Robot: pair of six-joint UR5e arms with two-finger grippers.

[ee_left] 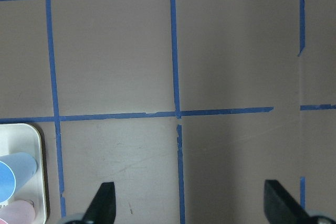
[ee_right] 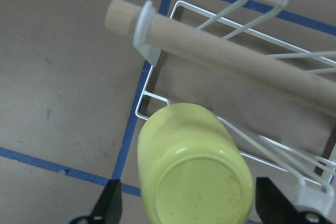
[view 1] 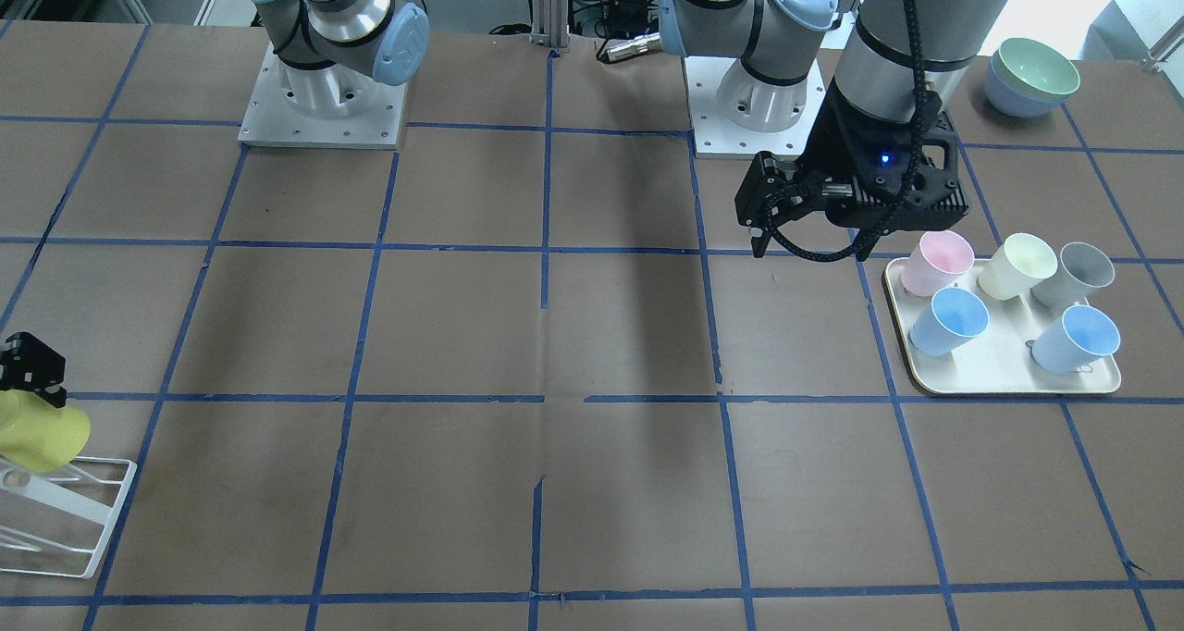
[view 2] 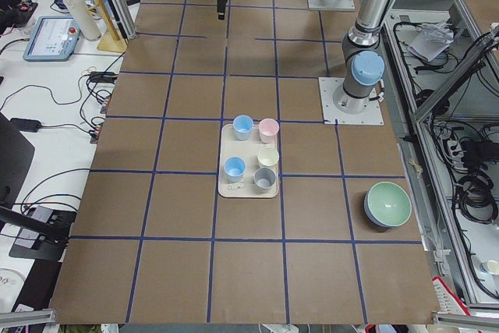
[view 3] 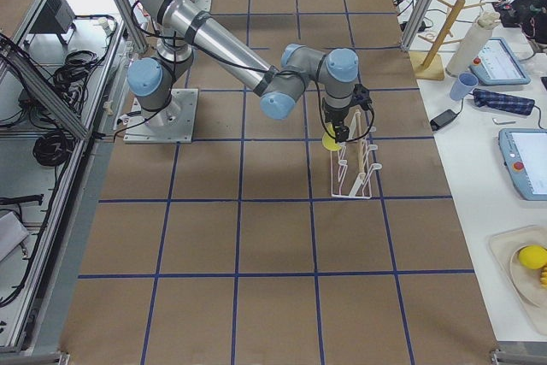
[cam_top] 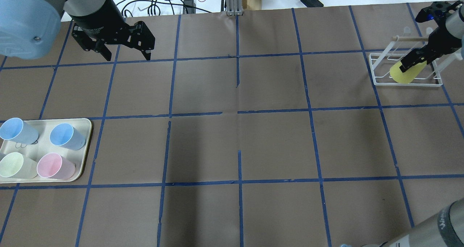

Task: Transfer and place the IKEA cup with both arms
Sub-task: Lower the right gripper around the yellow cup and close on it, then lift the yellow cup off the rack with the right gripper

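Note:
The right gripper should next grab the yellow IKEA cup by its bottom end (ee_right: 198, 190), so that the robot can pass the cup across for placing.
The bright yellow IKEA cup (cam_top: 404, 74) lies tilted, bottom up, on the white wire rack (cam_top: 406, 82) at the table's far right. It also shows in the front view (view 1: 42, 437) and the right wrist view (ee_right: 191, 171). My right gripper (cam_top: 411, 62) is open. Its fingers (ee_right: 107, 205) stand on either side of the cup with small gaps, not pressing it. My left gripper (cam_top: 125, 53) is open and empty, hovering above the table near the tray; the left wrist view (ee_left: 189, 208) shows bare table between its fingers.
A cream tray (cam_top: 45, 131) on the robot's left holds blue, pink, pale cream-yellow and grey cups (view 1: 1017, 266). Stacked bowls (view 1: 1031, 76) stand near the left arm's base. The rack has a wooden dowel (ee_right: 220, 51) across its top.

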